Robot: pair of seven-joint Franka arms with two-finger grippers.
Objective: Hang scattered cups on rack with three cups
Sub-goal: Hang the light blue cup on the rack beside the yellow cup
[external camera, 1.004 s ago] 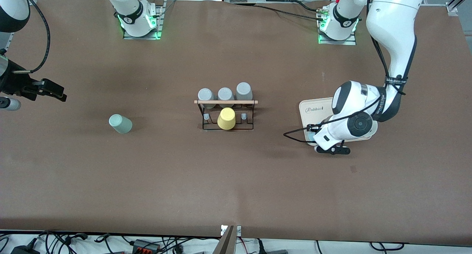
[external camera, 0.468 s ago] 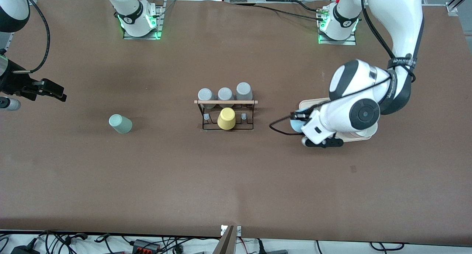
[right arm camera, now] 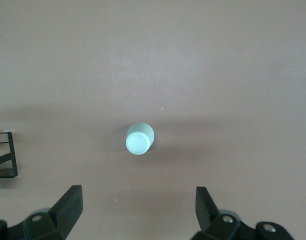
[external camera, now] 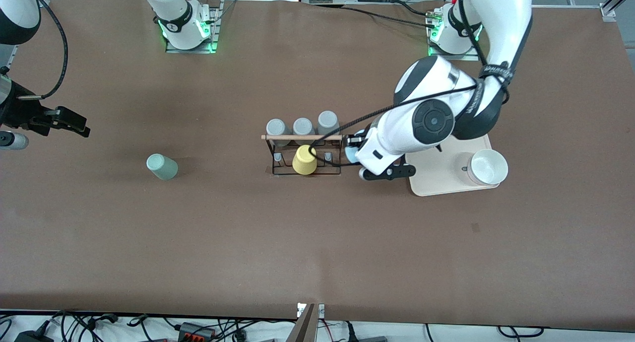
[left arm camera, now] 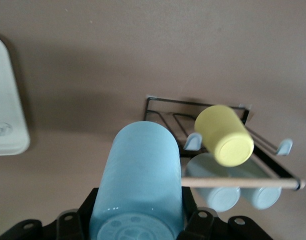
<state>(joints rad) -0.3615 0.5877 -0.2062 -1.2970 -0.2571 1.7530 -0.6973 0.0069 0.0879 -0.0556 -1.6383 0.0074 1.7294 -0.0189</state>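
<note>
I need to keep the light blue cup (external camera: 351,155) in my left gripper until I've lowered it about 10 cm and moved it about 6 cm across, onto the rack's end peg (external camera: 328,156). The cup is still short of the peg, so it's too early to let go.
My left gripper (external camera: 353,156) is shut on the light blue cup (left arm camera: 140,175) and holds it in the air just beside the rack (external camera: 303,153), at the left arm's end of it. The rack is black wire with a wooden dowel (left arm camera: 242,183) across its top. It carries a yellow cup (external camera: 304,159) and three grey cups (external camera: 303,126). The pale mint-green cup (external camera: 162,167) rests on the table toward the right arm's end and shows in the right wrist view (right arm camera: 140,139). My right gripper (external camera: 74,125) is open and empty, high over the table's edge.
A cream tray (external camera: 441,175) with a white bowl (external camera: 487,167) lies toward the left arm's end, just past my left gripper. The tray's edge shows in the left wrist view (left arm camera: 5,110). Bare brown table lies between the mint-green cup and the rack.
My left arm has lifted the light blue cup off the tray and carried it to the rack's end. The white bowl is now uncovered. The right arm has not moved.
</note>
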